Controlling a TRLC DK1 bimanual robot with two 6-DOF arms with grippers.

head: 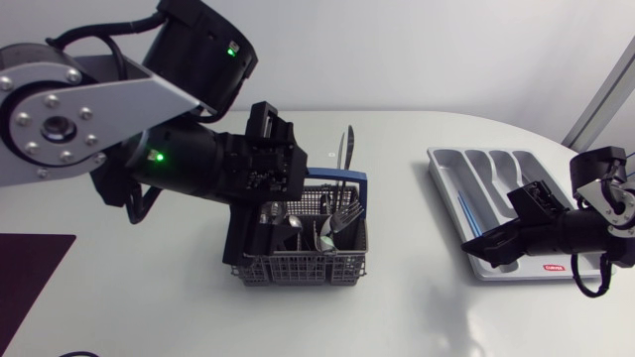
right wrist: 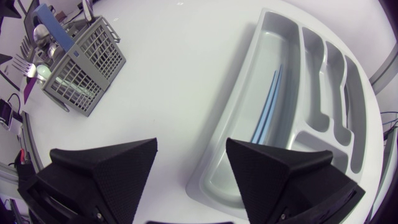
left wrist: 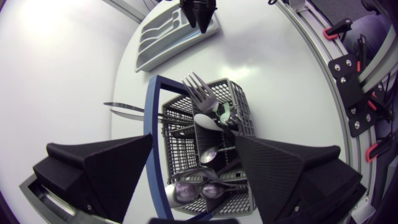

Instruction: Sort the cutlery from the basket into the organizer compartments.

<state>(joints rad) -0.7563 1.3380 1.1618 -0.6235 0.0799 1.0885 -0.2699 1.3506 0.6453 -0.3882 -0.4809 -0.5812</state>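
My left gripper will next grab the fork by its neck just below the tines to sort it, because the basket's mesh sides close in around the fork's handle.
A grey wire basket (head: 337, 260) with a blue handle (head: 342, 179) stands mid-table, holding forks (head: 343, 214), spoons and an upright knife (head: 345, 149). My left gripper (head: 260, 238) hangs open over the basket's left end. In the left wrist view its wide-apart fingers (left wrist: 93, 174) flank the basket (left wrist: 236, 93), above a fork (left wrist: 199, 90) and spoons (left wrist: 193, 190), gripping nothing. The grey organizer (head: 516, 164) lies at the right with thin blue sticks (head: 464, 213) in its long left compartment. My right gripper (head: 486, 248) is open over the organizer's near left corner (right wrist: 211, 180), holding nothing.
A dark mat (head: 25, 283) lies at the table's near left corner. Bare white tabletop (head: 417, 228) separates the basket from the organizer. In the right wrist view the basket (right wrist: 84, 68) is far ahead of the gripper, off to one side.
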